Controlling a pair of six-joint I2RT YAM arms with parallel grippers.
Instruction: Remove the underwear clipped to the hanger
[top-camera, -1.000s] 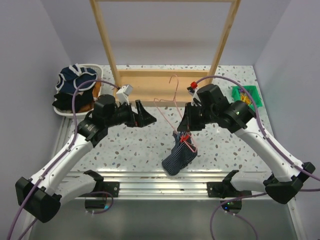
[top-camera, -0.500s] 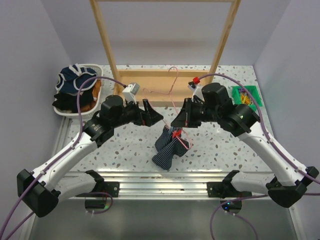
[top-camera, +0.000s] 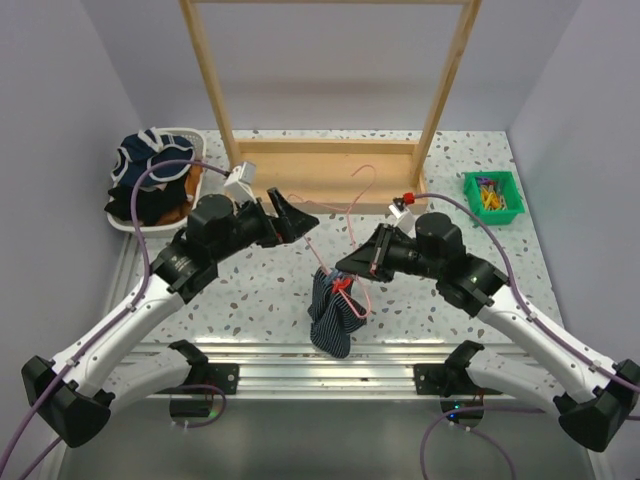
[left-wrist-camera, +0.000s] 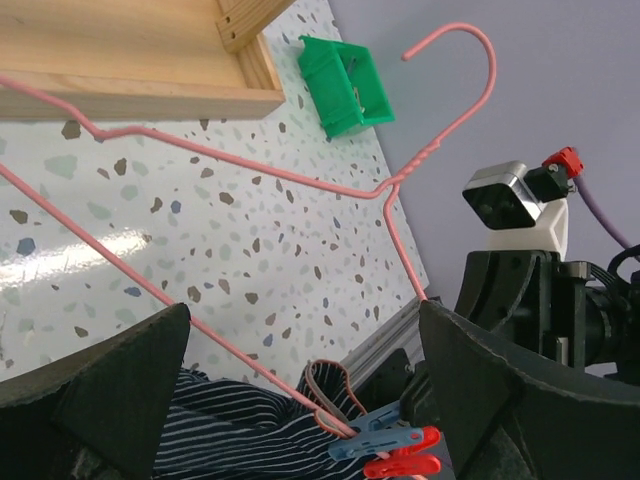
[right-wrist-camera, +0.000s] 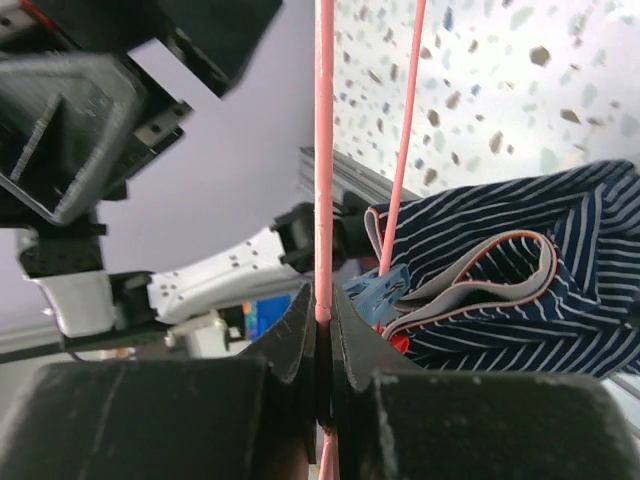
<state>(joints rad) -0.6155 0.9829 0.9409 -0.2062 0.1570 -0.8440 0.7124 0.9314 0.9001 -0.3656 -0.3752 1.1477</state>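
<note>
I will next take the pink hanger with my left gripper by the wire near its bend (top-camera: 348, 213), away from the clips. Then my right gripper will be free to remove the underwear (top-camera: 330, 312).
The pink wire hanger (top-camera: 352, 205) hangs in the air between my arms, its hook toward the wooden frame. The pinstriped navy underwear (top-camera: 330, 312) dangles from its lower wire, held by a red clip (top-camera: 342, 285). My right gripper (top-camera: 352, 266) is shut on the hanger wire (right-wrist-camera: 323, 200) just above the clips. The right wrist view shows the underwear (right-wrist-camera: 520, 270) and a blue clip (right-wrist-camera: 385, 292) beside the wire. My left gripper (top-camera: 292, 215) is open and empty, up and left of the underwear. In the left wrist view the hanger (left-wrist-camera: 300, 180), underwear (left-wrist-camera: 230, 430) and clips (left-wrist-camera: 395, 452) lie between its fingers.
The big wooden frame (top-camera: 330, 165) stands behind the hanger. A white basket (top-camera: 190, 135) with a clothes heap sits at far left. A green bin (top-camera: 490, 192) of clips sits at far right. An aluminium rail (top-camera: 330, 360) runs along the near edge.
My right gripper has carried the hanger and underwear leftward and nearer the front rail, and the hanger has tilted. My left gripper has shifted slightly toward the frame, still open.
</note>
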